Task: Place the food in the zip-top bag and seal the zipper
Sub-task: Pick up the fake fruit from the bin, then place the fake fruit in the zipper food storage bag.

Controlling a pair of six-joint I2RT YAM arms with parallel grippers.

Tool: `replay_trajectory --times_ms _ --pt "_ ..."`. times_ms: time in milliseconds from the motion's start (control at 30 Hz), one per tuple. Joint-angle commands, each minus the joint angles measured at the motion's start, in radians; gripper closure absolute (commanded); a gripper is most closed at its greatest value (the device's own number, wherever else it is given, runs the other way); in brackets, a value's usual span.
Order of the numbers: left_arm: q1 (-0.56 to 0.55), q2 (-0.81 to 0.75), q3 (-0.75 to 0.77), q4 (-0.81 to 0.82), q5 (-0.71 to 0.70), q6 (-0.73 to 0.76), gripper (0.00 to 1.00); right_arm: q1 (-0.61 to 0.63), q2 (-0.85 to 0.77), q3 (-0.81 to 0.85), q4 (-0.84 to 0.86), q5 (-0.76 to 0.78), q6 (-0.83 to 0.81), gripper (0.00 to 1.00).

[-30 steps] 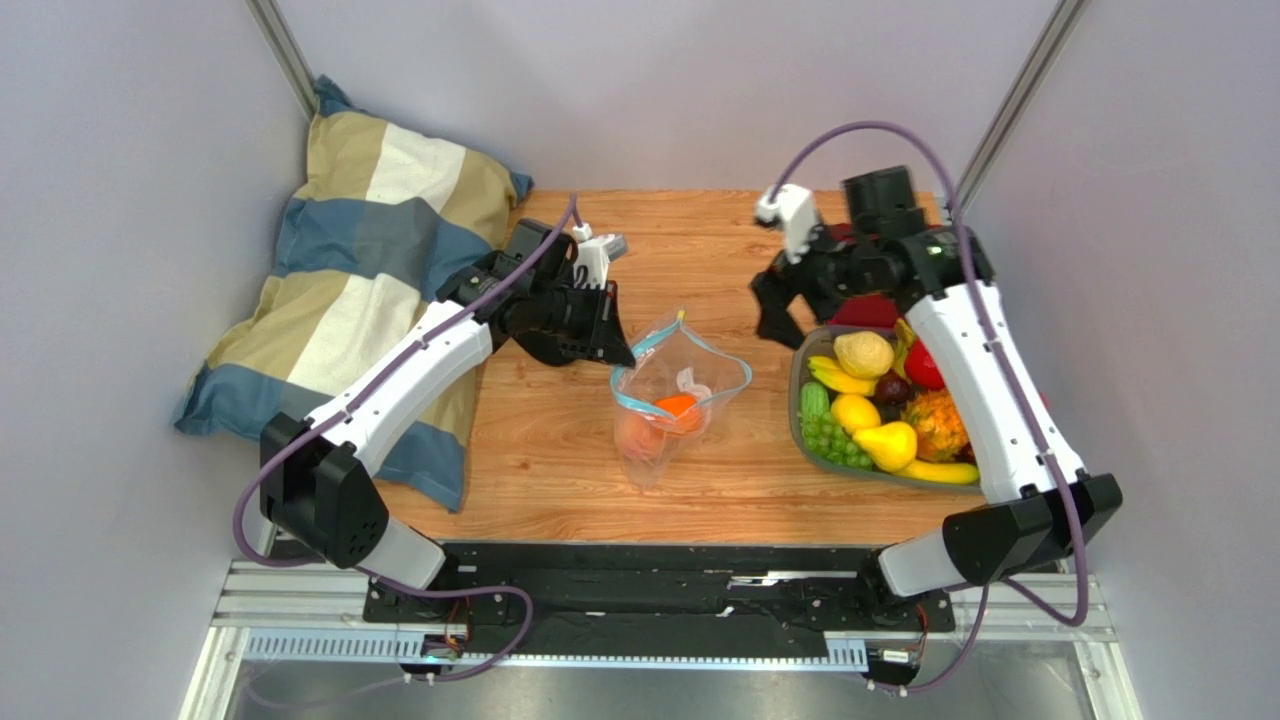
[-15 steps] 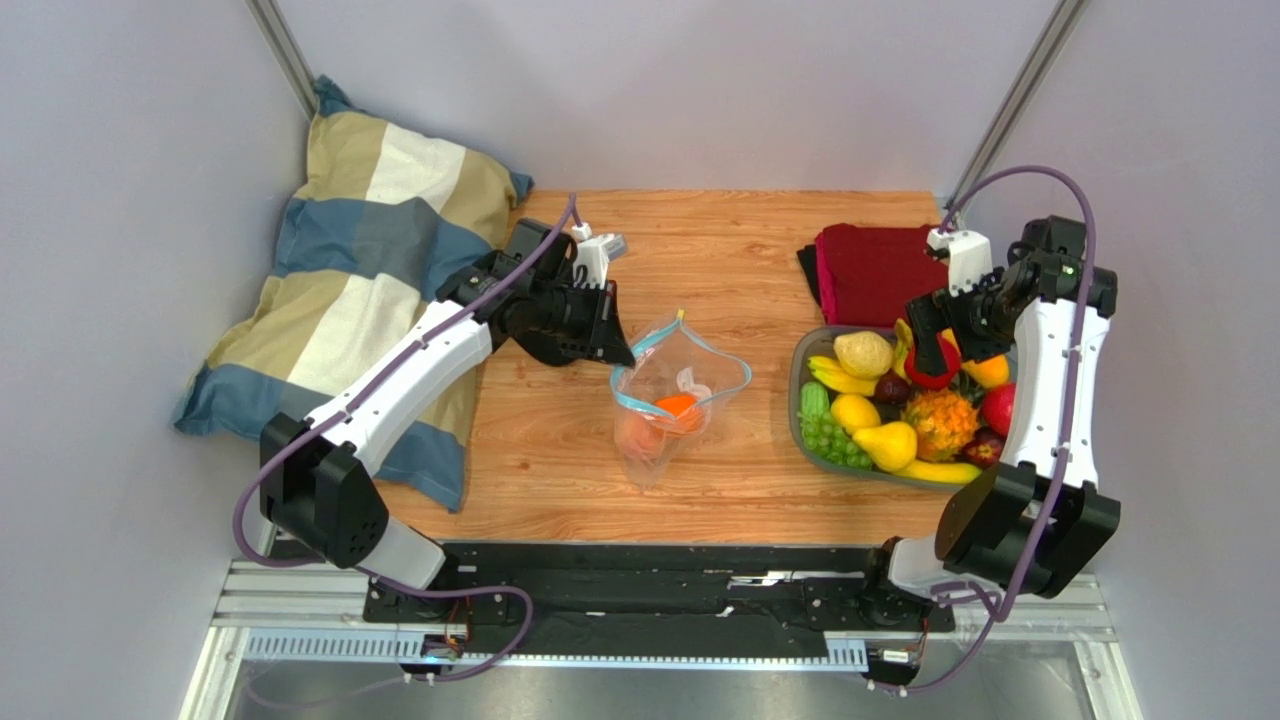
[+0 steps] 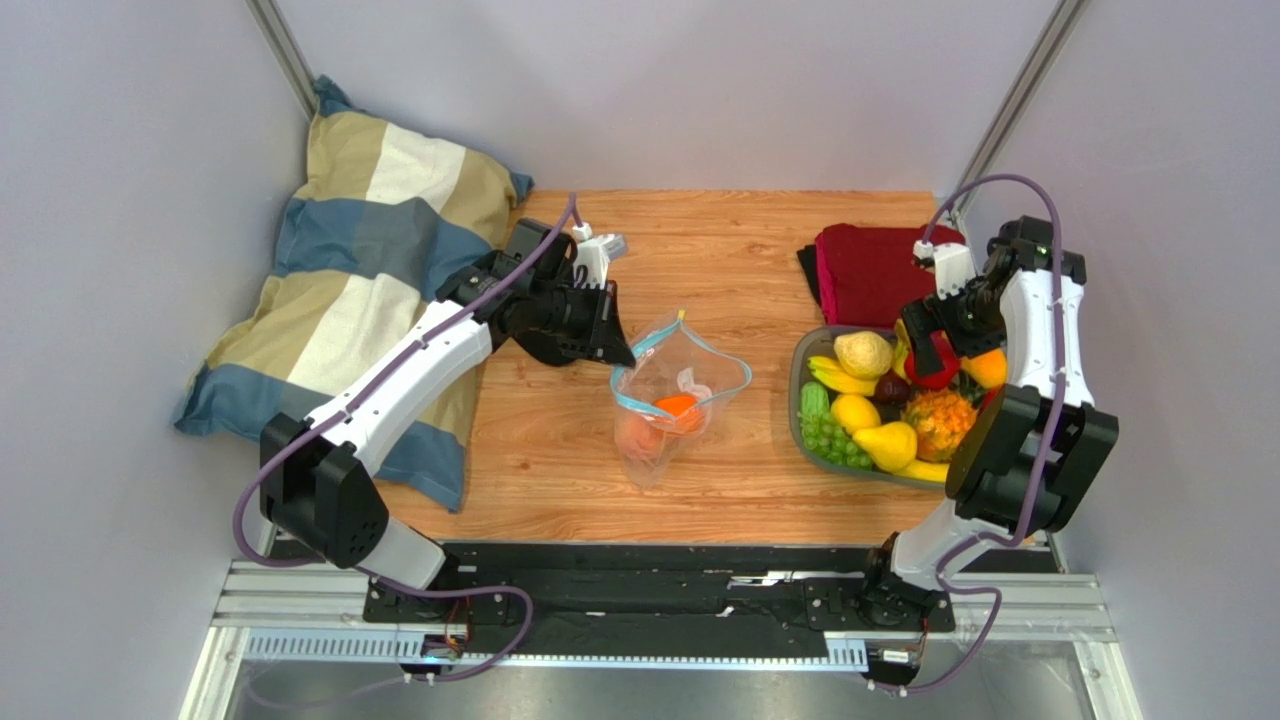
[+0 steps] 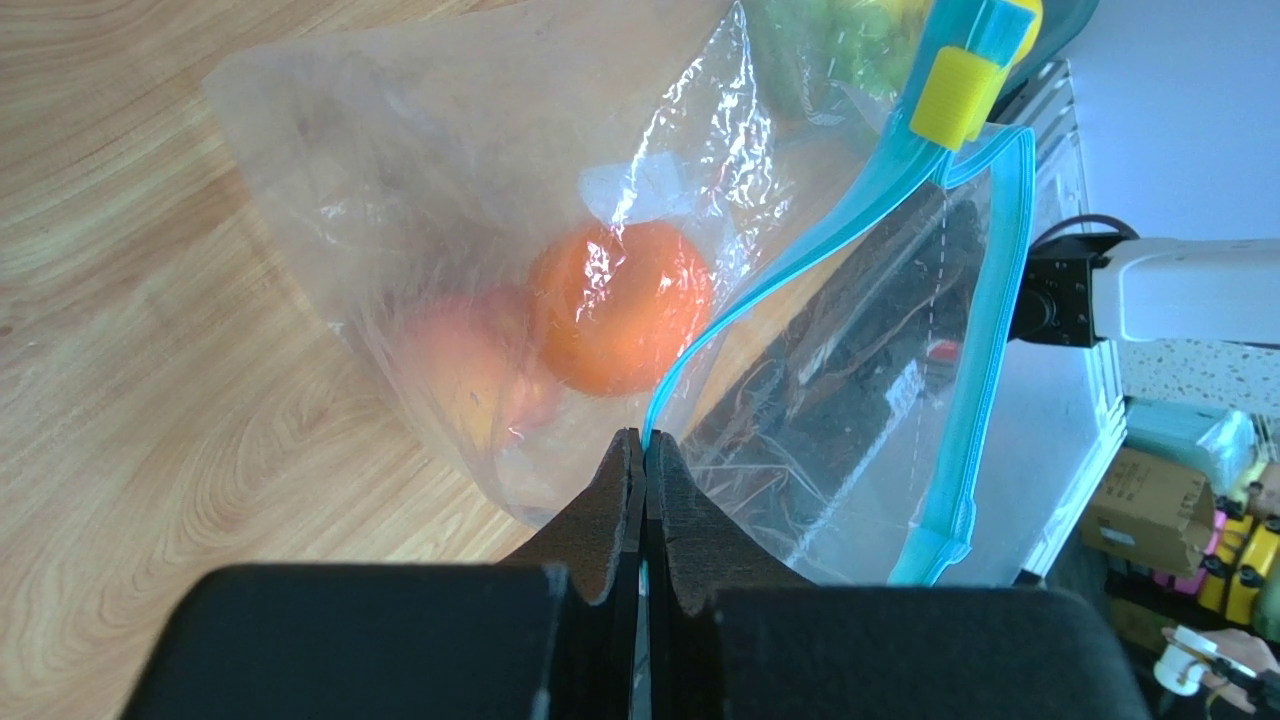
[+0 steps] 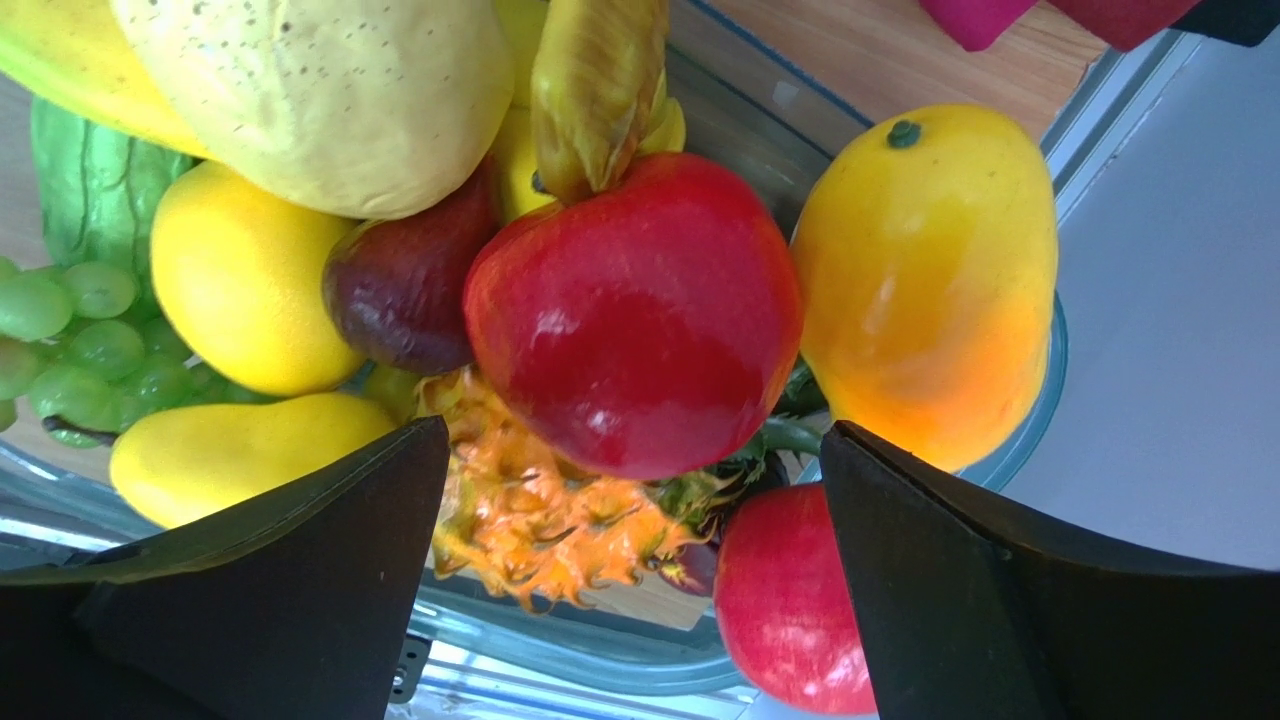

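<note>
The red fruit's wide middle is beyond the fingers, so closing now would miss the fruit. My right gripper should first lower about 3 cm toward the fruit's middle, then close on it.
The clear zip-top bag [image 3: 669, 398] stands open on the wooden table, with an orange [image 3: 681, 405] and a peach [image 3: 637, 437] inside. My left gripper [image 3: 615, 348] is shut on the bag's mouth edge, on the light-blue zipper strip [image 4: 962, 345]. Its yellow slider [image 4: 957, 90] sits at the far end. The left wrist view shows the orange [image 4: 619, 308] and the peach [image 4: 466, 368] through the plastic, beyond the left gripper [image 4: 643, 443]. My right gripper [image 3: 935, 354] is open over the tray, and its fingers are above a red fruit [image 5: 631, 308] without touching it.
The grey tray [image 3: 796, 405] holds the red fruit, a yellow-orange fruit [image 5: 924, 278], green grapes [image 5: 60, 323], a yellow pear [image 5: 241, 450], bananas and a second red fruit [image 5: 789, 600]. A dark red cloth [image 3: 872, 270] lies behind the tray. A striped pillow [image 3: 361, 285] lies at the left.
My right arm has swung from mid-table to the right side and now hangs over the tray's fruit. The left arm and the bag have not moved.
</note>
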Motion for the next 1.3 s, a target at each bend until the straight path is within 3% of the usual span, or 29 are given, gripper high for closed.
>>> replay_trajectory --times_ms 0,233,367,567,867,1033,1200,1267 --pt "0.003 0.001 0.027 0.018 0.027 0.017 1.00 0.009 0.019 -0.019 0.063 0.016 -0.022 0.01" --pt "0.003 -0.005 0.018 0.012 0.024 0.021 1.00 0.029 0.044 -0.077 0.093 0.022 -0.017 0.09" --pt "0.003 -0.005 0.012 0.009 0.022 0.020 1.00 0.027 0.036 -0.062 0.060 0.019 -0.017 0.27" --pt "0.003 -0.019 0.001 0.012 0.024 0.017 1.00 0.027 -0.057 -0.010 -0.035 -0.024 -0.020 0.44" --pt "0.003 -0.028 0.003 0.000 0.024 0.034 1.00 0.059 -0.174 0.182 -0.232 -0.243 0.012 0.48" --pt "0.003 -0.030 0.003 -0.008 0.021 0.041 1.00 0.254 -0.222 0.284 -0.208 -0.442 0.113 0.46" --pt "0.004 0.003 0.043 -0.055 0.033 0.060 1.00 0.614 -0.265 0.294 -0.099 -0.478 0.194 0.45" --pt "0.006 0.006 0.052 -0.061 0.038 0.063 1.00 0.703 -0.272 0.278 -0.056 -0.470 0.191 0.45"
